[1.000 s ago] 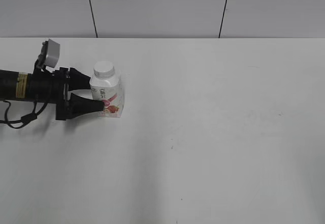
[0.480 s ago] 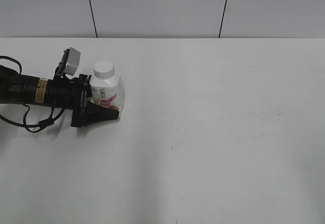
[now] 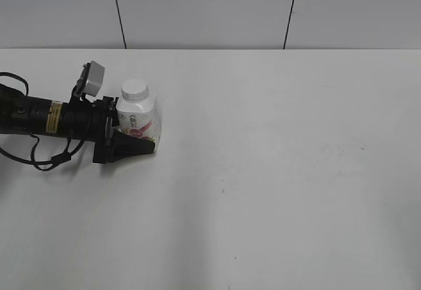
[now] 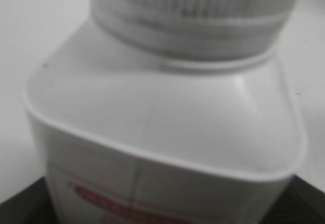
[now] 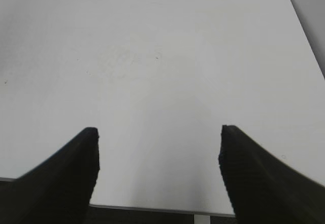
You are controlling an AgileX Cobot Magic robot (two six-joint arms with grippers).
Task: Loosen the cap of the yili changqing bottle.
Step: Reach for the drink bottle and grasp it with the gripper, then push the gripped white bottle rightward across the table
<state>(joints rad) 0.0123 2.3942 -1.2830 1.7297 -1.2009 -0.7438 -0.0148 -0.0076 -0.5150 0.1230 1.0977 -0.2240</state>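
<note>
My left gripper next grabs the yili changqing bottle by its lower body (image 3: pixel 138 125) (image 4: pixel 157 198), which leaves the cap free to be loosened.
The yili changqing bottle (image 3: pixel 138 122) stands upright at the left of the white table, its pink-red label facing front and the white ribbed cap (image 3: pixel 134 89) on top. My left gripper (image 3: pixel 146 130) reaches in level from the left, jaws open, straddling the bottle's body. The near finger (image 3: pixel 131 146) lies along the bottle's lower front and the far one is hidden behind it. The left wrist view is filled by the bottle's shoulder (image 4: pixel 162 132) and the cap (image 4: pixel 198 5). My right gripper (image 5: pixel 158 132) is open over bare table, holding nothing, and is out of the exterior view.
The white table (image 3: pixel 276 171) stretches wide to the right of the bottle. A grey panelled wall (image 3: pixel 204 10) rises behind its far edge. The right wrist view has the table's near edge (image 5: pixel 152 206) just below the fingers.
My left arm slid right, so the fingers reach further along the bottle, and the wrist rolled. Bottle unmoved. Over the last half second hardly anything shifted.
</note>
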